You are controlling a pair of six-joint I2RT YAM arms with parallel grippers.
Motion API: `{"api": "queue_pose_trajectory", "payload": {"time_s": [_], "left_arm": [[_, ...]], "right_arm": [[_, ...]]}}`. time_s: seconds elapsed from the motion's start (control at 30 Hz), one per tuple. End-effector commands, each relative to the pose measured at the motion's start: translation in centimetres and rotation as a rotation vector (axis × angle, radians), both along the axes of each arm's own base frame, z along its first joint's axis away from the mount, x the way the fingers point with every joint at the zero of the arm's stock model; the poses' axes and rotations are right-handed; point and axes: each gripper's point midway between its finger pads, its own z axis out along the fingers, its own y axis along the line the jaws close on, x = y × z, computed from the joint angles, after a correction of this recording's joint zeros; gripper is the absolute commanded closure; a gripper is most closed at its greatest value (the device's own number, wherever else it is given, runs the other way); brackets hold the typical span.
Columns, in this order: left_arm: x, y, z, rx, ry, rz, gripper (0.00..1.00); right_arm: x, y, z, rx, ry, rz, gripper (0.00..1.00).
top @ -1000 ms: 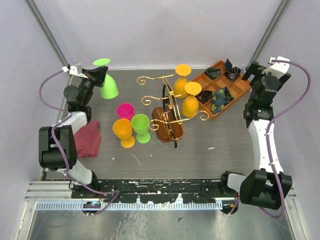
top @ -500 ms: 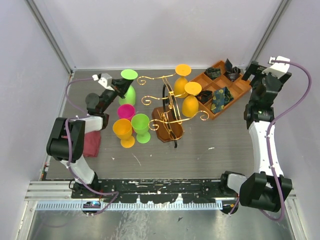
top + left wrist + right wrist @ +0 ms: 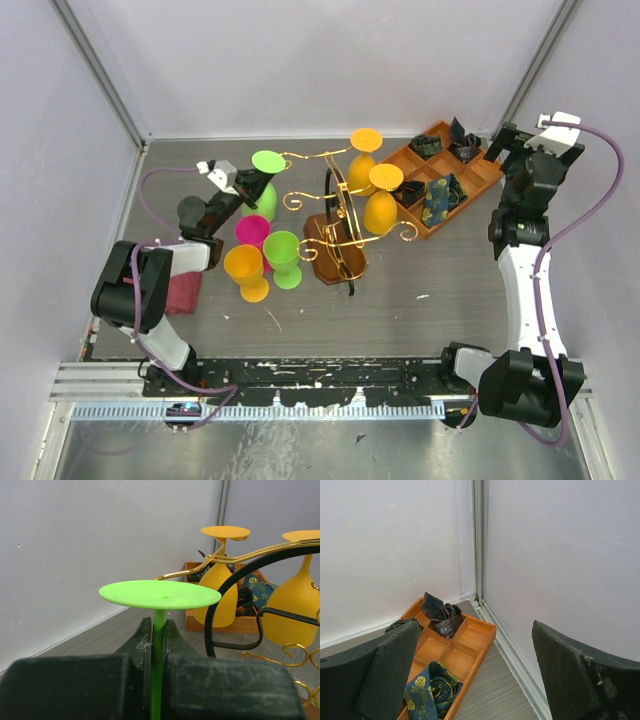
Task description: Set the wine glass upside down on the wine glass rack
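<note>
The round foot is short of the scrolled gold arm, so if I opened now, the glass would fall: my left gripper should keep holding the glass and move about 6 cm outward and about 6 cm to the right first, then let go.
A lime-green wine glass hangs upside down, foot on top, with my left gripper shut on its thin stem. In the left wrist view its round foot sits just above my left gripper. The wine glass rack stands right of it on a dark-brown base. One scrolled gold arm reaches toward the glass's foot, slightly apart from it. Two orange glasses hang inverted on the rack. My right gripper is open and empty at the far right corner.
A pink glass, an orange glass and a green glass stand upright just below the held glass. A red cloth lies at the left. An orange-brown compartment tray with rolled ties sits at back right.
My left arm has swung from the far left corner to the right, carrying the green glass down to the rack's left arms. The right arm has not moved.
</note>
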Motion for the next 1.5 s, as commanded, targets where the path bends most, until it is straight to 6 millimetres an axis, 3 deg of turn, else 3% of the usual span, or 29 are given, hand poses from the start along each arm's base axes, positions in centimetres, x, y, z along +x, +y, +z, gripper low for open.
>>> {"api": "queue_pose_trajectory", "payload": {"time_s": [0.0, 0.5, 1.0, 1.47], "left_arm": [[-1.2, 0.0, 2.2, -0.002, -0.094, 0.000, 1.00], [-1.4, -3.4, 2.1, -0.010, -0.089, -0.086, 1.00], [1.3, -5.9, 1.1, -0.044, -0.060, -0.064, 1.00], [5.1, -5.4, 0.9, -0.077, -0.064, 0.049, 1.00]], "right_arm": [[0.0, 0.7, 2.8, -0.030, -0.077, 0.038, 0.00], [0.1, 0.6, 2.8, -0.049, -0.069, 0.033, 0.00], [0.6, 0.5, 2.5, -0.079, -0.070, 0.039, 0.00], [0.7, 0.5, 2.3, -0.099, -0.066, 0.039, 0.00]]}}
